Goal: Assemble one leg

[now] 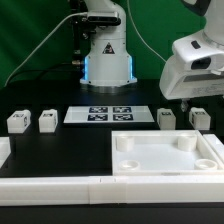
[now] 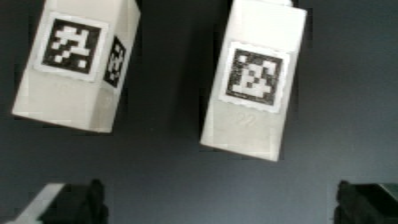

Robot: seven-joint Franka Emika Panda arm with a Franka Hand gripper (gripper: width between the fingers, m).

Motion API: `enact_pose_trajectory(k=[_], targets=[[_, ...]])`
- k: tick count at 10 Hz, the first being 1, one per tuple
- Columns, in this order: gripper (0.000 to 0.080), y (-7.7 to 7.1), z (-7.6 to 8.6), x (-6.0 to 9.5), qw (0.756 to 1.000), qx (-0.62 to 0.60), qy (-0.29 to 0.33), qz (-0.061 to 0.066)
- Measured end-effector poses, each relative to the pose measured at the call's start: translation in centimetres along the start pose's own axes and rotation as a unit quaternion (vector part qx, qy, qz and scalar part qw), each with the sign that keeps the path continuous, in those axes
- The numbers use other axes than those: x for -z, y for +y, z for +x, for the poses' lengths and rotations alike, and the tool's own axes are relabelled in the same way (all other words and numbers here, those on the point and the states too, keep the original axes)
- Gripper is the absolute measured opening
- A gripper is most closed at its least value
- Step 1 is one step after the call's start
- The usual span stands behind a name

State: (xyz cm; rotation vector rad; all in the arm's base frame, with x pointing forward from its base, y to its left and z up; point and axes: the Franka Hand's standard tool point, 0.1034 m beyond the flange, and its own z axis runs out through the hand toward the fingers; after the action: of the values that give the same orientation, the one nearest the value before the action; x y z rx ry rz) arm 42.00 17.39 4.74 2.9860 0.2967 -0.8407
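My gripper's fingers are well above the white leg (image 1: 199, 118) (image 2: 254, 85), so it is too early to close. My gripper moves lower first, then closes on the leg.
Four small white legs with marker tags stand on the black table. Two are at the exterior view's left (image 1: 16, 122) (image 1: 47, 121) and two at its right (image 1: 166, 118) (image 1: 198, 117). My gripper (image 1: 190, 100) hangs above the right pair, apart from them. In the wrist view that pair shows as two tagged blocks (image 2: 75, 65) (image 2: 258, 80) side by side. My gripper (image 2: 221, 205) is open and empty, with its dark fingertips (image 2: 71, 205) wide apart at the frame's edge.
A large white square tray-like piece (image 1: 165, 155) with round corner sockets lies in front of the right legs. Long white bars (image 1: 60, 188) lie along the front edge. The marker board (image 1: 111, 114) lies mid-table before the arm's base (image 1: 108, 60).
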Motion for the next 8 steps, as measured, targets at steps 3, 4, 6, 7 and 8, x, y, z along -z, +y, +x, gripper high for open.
enact_pose_trajectory(k=[3, 4, 6, 7, 8], targets=[[0.0649, -0.3, 0.9, -1.1, 0.997, 0.0, -0.08, -0.001], [0.0649, -0.3, 0.9, -1.0, 0.997, 0.0, -0.078, 0.0], [0.0649, -0.3, 0.9, -1.1, 0.997, 0.0, -0.079, 0.0], [0.0649, -0.2, 0.9, -1.2, 0.997, -0.003, -0.08, 0.0], [0.0649, -0.2, 0.8, -1.8, 0.996, -0.02, -0.084, -0.003]])
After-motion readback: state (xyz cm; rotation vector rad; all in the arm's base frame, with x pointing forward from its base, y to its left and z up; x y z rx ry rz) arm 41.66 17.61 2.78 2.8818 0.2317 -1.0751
